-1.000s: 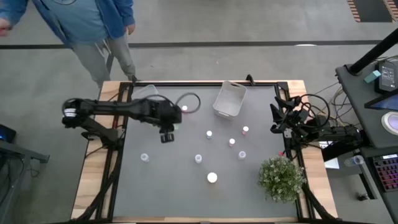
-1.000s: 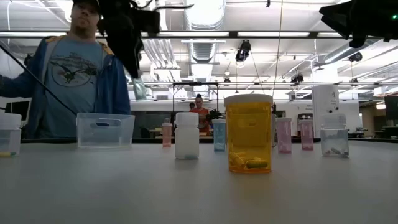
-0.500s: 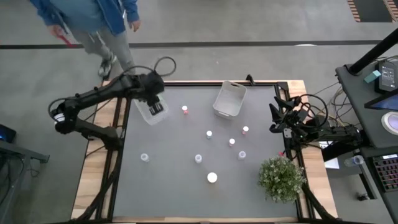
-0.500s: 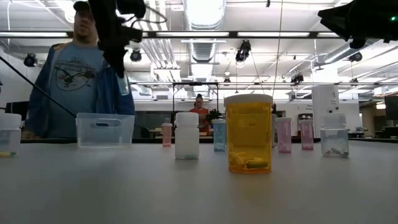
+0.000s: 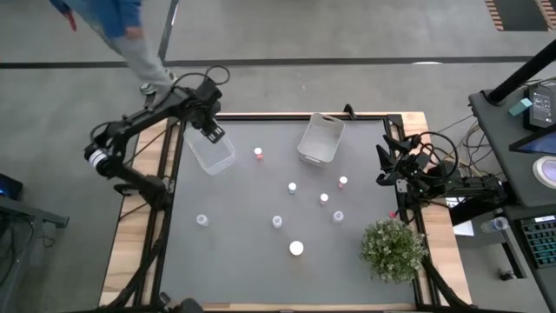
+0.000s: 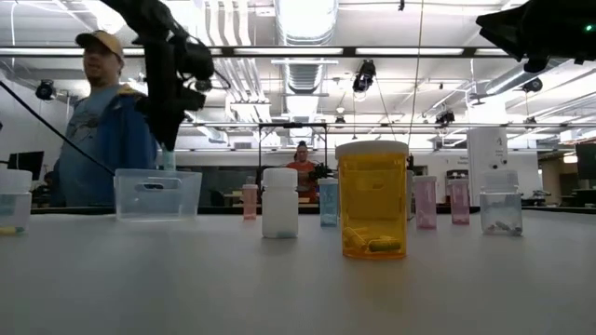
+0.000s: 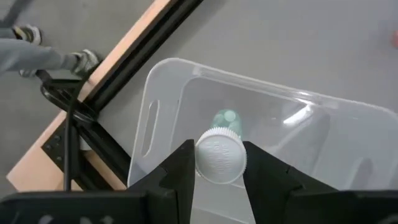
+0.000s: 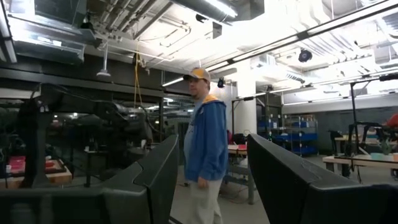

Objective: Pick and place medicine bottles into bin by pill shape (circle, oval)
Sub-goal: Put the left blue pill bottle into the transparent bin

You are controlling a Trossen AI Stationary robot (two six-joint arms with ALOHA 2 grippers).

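Observation:
I should keep holding the white-capped bottle (image 7: 221, 155) with my left gripper until I lower it into the clear bin. It hangs above the bin's rim in the wrist view.
My left gripper (image 5: 211, 132) hangs over the clear bin (image 5: 211, 151) at the table's far left, shut on a small white-capped medicine bottle (image 7: 221, 155). That bin is empty. Several more bottles stand on the grey mat, among them a pink one (image 5: 258, 154) and a wide white one (image 5: 296, 249). In the low view an amber bottle (image 6: 372, 200) stands nearest. My right gripper (image 5: 388, 165) waits open at the table's right edge, pointing up into the room. My left gripper pinches the bottle between its two fingers at the sides of its white cap (image 7: 205, 163). The fingers come from above, pointing steeply down. The bottle hangs upright, cap up, lifted clear above the bin's open top; its body shows past the cap.
A second bin (image 5: 321, 139), solid grey, lies at the far middle of the table. A bushy green plant (image 5: 393, 248) stands at the near right corner. A person (image 6: 98, 121) walks behind the table's far left corner. Cables lie by the right edge.
My left gripper has swung from over the mat's left middle toward the far left corner, rolling as it went, and now hangs over the clear bin with the bottle still in its fingers. The person behind the table is still near its far left corner.

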